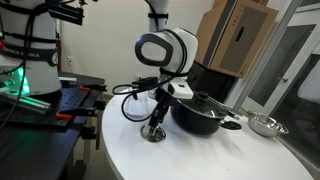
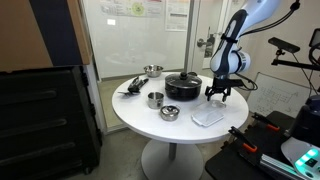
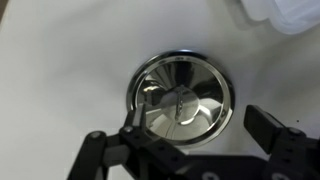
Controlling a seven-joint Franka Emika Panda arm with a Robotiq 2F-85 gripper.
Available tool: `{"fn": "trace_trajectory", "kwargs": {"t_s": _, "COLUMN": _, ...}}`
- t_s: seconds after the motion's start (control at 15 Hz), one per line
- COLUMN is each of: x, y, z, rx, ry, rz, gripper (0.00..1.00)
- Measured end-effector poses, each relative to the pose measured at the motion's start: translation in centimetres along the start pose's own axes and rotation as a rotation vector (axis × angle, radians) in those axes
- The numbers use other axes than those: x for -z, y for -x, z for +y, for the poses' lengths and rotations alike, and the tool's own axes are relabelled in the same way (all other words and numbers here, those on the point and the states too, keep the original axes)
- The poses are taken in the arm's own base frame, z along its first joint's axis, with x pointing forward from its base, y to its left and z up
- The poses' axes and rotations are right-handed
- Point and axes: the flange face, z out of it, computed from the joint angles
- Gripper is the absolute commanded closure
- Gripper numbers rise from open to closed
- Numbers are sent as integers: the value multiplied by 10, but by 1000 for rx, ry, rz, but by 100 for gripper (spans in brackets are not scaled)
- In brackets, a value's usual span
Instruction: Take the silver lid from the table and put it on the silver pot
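The lid's knob is between my fingers, a little to the left in the wrist view. I will close my gripper now, and it would hold the knob.
The silver lid (image 3: 182,97) lies flat on the white table, a shiny round disc with a small centre knob. In the wrist view it sits directly below my gripper (image 3: 200,135), which is open with one finger at the lid's left edge and the other clear of its right edge. In both exterior views the gripper (image 1: 155,122) (image 2: 218,96) hangs low over the table beside the big black pot (image 1: 200,112) (image 2: 183,85). The lid shows under it (image 1: 153,134). The small silver pot (image 2: 155,99) stands on the far side of the black pot from the gripper.
A silver bowl (image 2: 152,71) (image 1: 265,125) stands near the table's edge. A shallow round silver dish (image 2: 170,113) and a clear plastic piece (image 2: 207,117) lie on the round white table (image 2: 190,130). Dark utensils (image 2: 131,88) lie near the edge.
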Motion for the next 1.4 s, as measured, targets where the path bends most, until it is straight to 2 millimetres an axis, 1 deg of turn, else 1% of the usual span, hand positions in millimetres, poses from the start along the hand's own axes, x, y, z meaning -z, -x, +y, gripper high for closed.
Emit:
{"fn": "trace_trajectory", "kwargs": {"t_s": 0.33, "x": 0, "y": -1, "z": 3, "rx": -15, "ry": -2, "rz": 0, "gripper": 5}}
{"fn": "trace_trajectory", "kwargs": {"t_s": 0.4, "x": 0, "y": -1, "z": 4, "rx": -17, "ry": -2, "rz": 0, "gripper": 6}}
{"fn": "trace_trajectory", "kwargs": {"t_s": 0.47, "x": 0, "y": -2, "z": 5, "rx": -19, "ry": -2, "rz": 0, "gripper": 19}}
{"fn": "trace_trajectory", "kwargs": {"t_s": 0.53, "x": 0, "y": -2, "z": 5, "rx": -21, "ry": -1, "rz": 0, "gripper": 25}}
{"fn": "trace_trajectory", "kwargs": {"t_s": 0.6, "x": 0, "y": -2, "z": 6, "rx": -22, "ry": 0, "rz": 0, "gripper": 35}}
{"fn": "trace_trajectory", "kwargs": {"t_s": 0.67, "x": -1, "y": -2, "z": 6, "rx": -23, "ry": 0, "rz": -1, "gripper": 41}}
{"fn": "trace_trajectory", "kwargs": {"t_s": 0.87, "x": -2, "y": -1, "z": 7, "rx": -24, "ry": 2, "rz": -4, "gripper": 65}}
{"fn": "trace_trajectory", "kwargs": {"t_s": 1.0, "x": -3, "y": -1, "z": 8, "rx": -25, "ry": 4, "rz": -6, "gripper": 79}}
{"fn": "trace_trajectory", "kwargs": {"t_s": 1.07, "x": -2, "y": -2, "z": 8, "rx": -25, "ry": 3, "rz": -3, "gripper": 88}}
{"fn": "trace_trajectory", "kwargs": {"t_s": 1.13, "x": -2, "y": -3, "z": 8, "rx": -26, "ry": 2, "rz": -1, "gripper": 95}}
{"fn": "trace_trajectory", "kwargs": {"t_s": 1.2, "x": -1, "y": -4, "z": 7, "rx": -26, "ry": 1, "rz": 2, "gripper": 99}}
{"fn": "trace_trajectory", "kwargs": {"t_s": 1.4, "x": -1, "y": -5, "z": 9, "rx": -29, "ry": 2, "rz": 5, "gripper": 100}}
